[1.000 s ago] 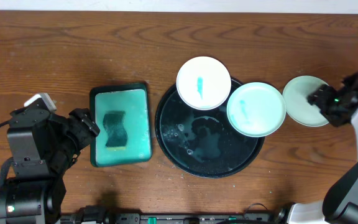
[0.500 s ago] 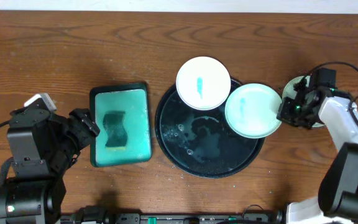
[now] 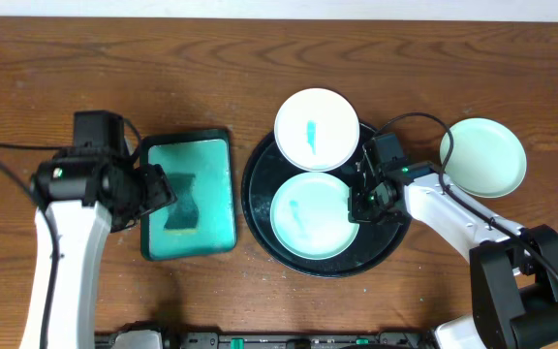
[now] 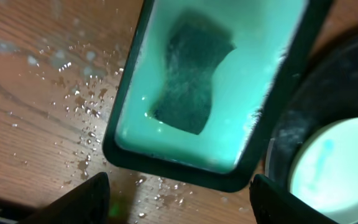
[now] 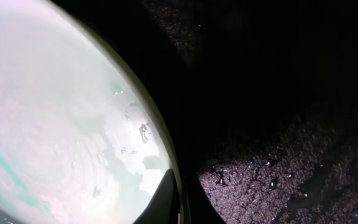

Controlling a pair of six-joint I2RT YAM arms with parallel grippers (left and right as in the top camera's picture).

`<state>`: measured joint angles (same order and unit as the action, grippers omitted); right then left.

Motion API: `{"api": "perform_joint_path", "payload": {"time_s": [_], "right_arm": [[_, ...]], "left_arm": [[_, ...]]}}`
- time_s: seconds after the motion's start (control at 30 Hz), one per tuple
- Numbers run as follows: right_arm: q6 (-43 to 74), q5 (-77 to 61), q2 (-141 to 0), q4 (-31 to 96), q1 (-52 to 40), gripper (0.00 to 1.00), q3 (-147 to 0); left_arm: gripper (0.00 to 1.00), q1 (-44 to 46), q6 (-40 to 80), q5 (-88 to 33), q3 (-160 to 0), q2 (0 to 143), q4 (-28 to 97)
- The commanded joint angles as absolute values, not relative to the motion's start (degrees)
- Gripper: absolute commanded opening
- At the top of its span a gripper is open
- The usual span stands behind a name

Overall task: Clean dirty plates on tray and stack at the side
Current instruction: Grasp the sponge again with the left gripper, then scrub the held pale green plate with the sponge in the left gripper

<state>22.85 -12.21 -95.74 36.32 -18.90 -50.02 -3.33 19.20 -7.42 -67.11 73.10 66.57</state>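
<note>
My left gripper should grab the dark green sponge around its middle next, so an end stays free to wipe the plate.
The black tray point(image 3: 381, 242) holds one dirty plate point(image 3: 308, 218) with a faint teal smear at its middle. My right gripper point(image 3: 359, 201) is shut on that plate's right rim; in the right wrist view the rim point(image 5: 160, 143) runs down between the fingertips point(image 5: 166, 196). A second dirty plate point(image 3: 318, 129) with a teal streak rests on the tray's far rim. A pale mint plate point(image 3: 483, 157) without a smear lies on the table to the right. My left gripper point(image 3: 158, 189) hangs open above the sponge tray's left edge.
A rectangular teal sponge tray point(image 3: 211, 174) left of the black tray holds a dark green sponge point(image 3: 180, 202), also seen from the left wrist point(image 4: 191, 81). Water drops speckle the wood point(image 4: 86, 106) beside it. The black tray's floor point(image 5: 291, 155) is wet.
My right gripper left the plate at the far right, shut on the right-hand dirty plate's rim and pulled it to the tray's middle. My left arm came down over the sponge tray.
</note>
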Motion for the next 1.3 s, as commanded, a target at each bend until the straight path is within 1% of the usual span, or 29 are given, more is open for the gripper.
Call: {"api": "perform_joint_path", "payload": {"time_s": [0.0, 0.13, 0.23, 0.3, 0.33, 0.37, 0.4, 0.43, 0.47, 0.5, 0.6, 0.7, 0.83, 0.97, 1.07, 1.1, 1.2, 1.23, 1.27], "right_arm": [[25.3, -8.8, -96.5, 35.6, -17.3, 0.01, -49.7], [24.6, -8.8, -96.5, 34.3, -16.9, 0.01, -49.7], [24.6, -8.8, -96.5, 34.2, -16.9, 0.01, -49.7], [24.6, -8.8, -96.5, 34.2, -16.9, 0.01, -49.7], [24.6, -8.8, -96.5, 34.2, -16.9, 0.01, -49.7], [24.6, -8.8, -96.5, 34.2, -16.9, 0.01, -49.7], [24.6, -8.8, -96.5, 34.1, -16.9, 0.01, -49.7], [24.6, -8.8, -96.5, 34.0, -16.9, 0.01, -49.7], [24.6, -8.8, -96.5, 34.0, -16.9, 0.01, -49.7], [24.6, -8.8, -96.5, 34.1, -16.9, 0.01, -49.7], [24.6, -8.8, -96.5, 34.0, -16.9, 0.01, -49.7], [24.6, -8.8, -96.5, 34.0, -16.9, 0.01, -49.7], [24.6, -8.8, -96.5, 33.9, -16.9, 0.01, -49.7], [24.6, -8.8, -96.5, 33.8, -16.9, 0.01, -49.7], [24.6, -8.8, -96.5, 33.8, -16.9, 0.01, -49.7], [24.6, -8.8, -96.5, 33.8, -16.9, 0.01, -49.7], [24.6, -8.8, -96.5, 33.9, -16.9, 0.01, -49.7], [24.6, -8.8, -96.5, 33.9, -16.9, 0.01, -49.7], [24.6, -8.8, -96.5, 34.0, -16.9, 0.01, -49.7]], "left_arm": [[0.72, -3.4, 17.6, -7.7, -67.4, 80.6, 65.9], [0.67, -2.0, 17.6, -7.6, -67.4, 92.5, 62.9], [0.57, -1.5, 17.6, -6.9, -67.4, 100.7, 59.1], [0.53, -1.3, 17.5, -7.0, -67.4, 104.7, 57.6], [0.50, -0.9, 16.3, -7.9, -67.4, 107.4, 56.6], [0.45, -0.5, 15.7, -8.8, -67.4, 109.5, 55.5], [0.38, -0.2, 15.6, -8.8, -67.4, 110.6, 54.8], [0.26, 0.0, 15.7, -8.8, -67.4, 111.5, 54.0], [0.19, 0.1, 15.7, -8.8, -67.4, 112.0, 53.4], [0.07, 0.1, 15.7, -8.8, -67.5, 112.1, 53.2], [0.07, 0.1, 15.7, -9.6, -71.0, 108.6, 58.1], [0.07, 0.1, 15.7, -9.7, -75.3, 100.2, 62.5], [0.07, 0.1, 15.7, -9.7, -75.7, 89.4, 62.8], [0.07, 1.6, 17.6, -11.0, -75.6, 87.5, 62.8], [0.07, 7.5, 19.0, -17.5, -74.5, 88.5, 59.0], [0.07, 10.5, 21.2, -18.9, -73.7, 89.2, 56.9], [0.07, 19.8, 28.4, -19.1, -72.0, 92.3, 50.7], [0.07, 24.1, 31.0, -19.2, -71.9, 94.7, 48.1], [0.07, 26.2, 31.9, -19.6, -71.9, 96.1, 46.6]]}}
